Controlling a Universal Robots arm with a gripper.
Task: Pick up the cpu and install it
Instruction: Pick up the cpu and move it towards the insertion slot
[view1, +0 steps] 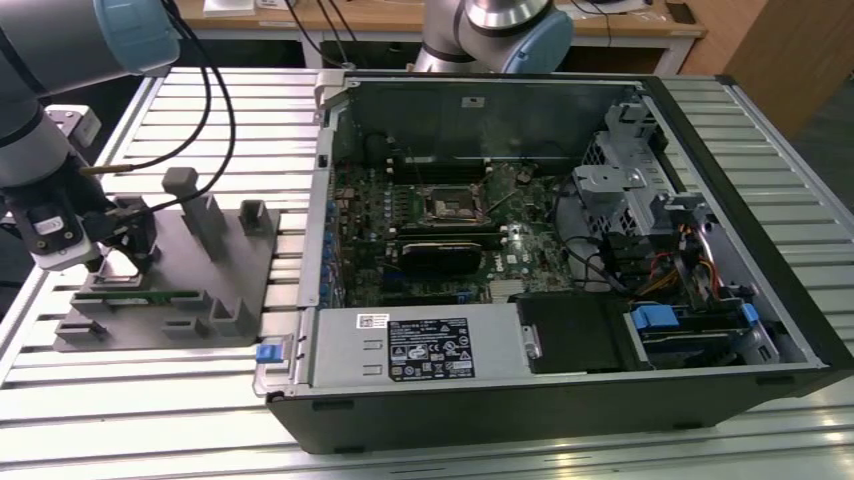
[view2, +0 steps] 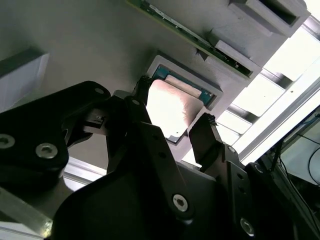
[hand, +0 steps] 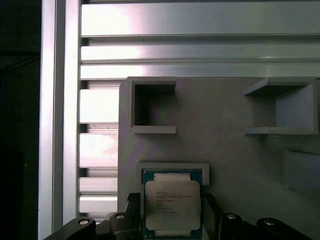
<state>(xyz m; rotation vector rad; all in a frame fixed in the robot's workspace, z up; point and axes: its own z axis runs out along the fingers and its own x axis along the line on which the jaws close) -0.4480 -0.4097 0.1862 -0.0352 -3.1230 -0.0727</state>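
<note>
My gripper grabs the cpu's open side edges next, since the holder's raised rim wraps the end of the cpu (hand: 172, 204).
The cpu (hand: 172, 204), a small square chip with a pale metal top, lies flat in a shallow square recess of the grey plastic holder (hand: 225, 150). In both wrist views my gripper (hand: 171, 200) is open, one black finger on each side of the chip. The second wrist view shows the cpu (view2: 172, 107) between the fingertips (view2: 204, 125) of the gripper (view2: 174, 101), still seated in the holder (view2: 75, 40). In the exterior view the gripper (view1: 114, 262) stands low over the holder (view1: 200, 290) at the left. The black socket (view1: 450, 203) sits on the motherboard inside the open computer case.
The open computer case (view1: 400, 415) lies on its side on the exterior view's right, with drive cages and cables inside. A green memory stick (view1: 140, 297) rests in the holder beside upright grey posts (view1: 200, 215). The table (view1: 134, 420) is slatted aluminium. A second arm's base (view1: 501, 30) stands behind the case.
</note>
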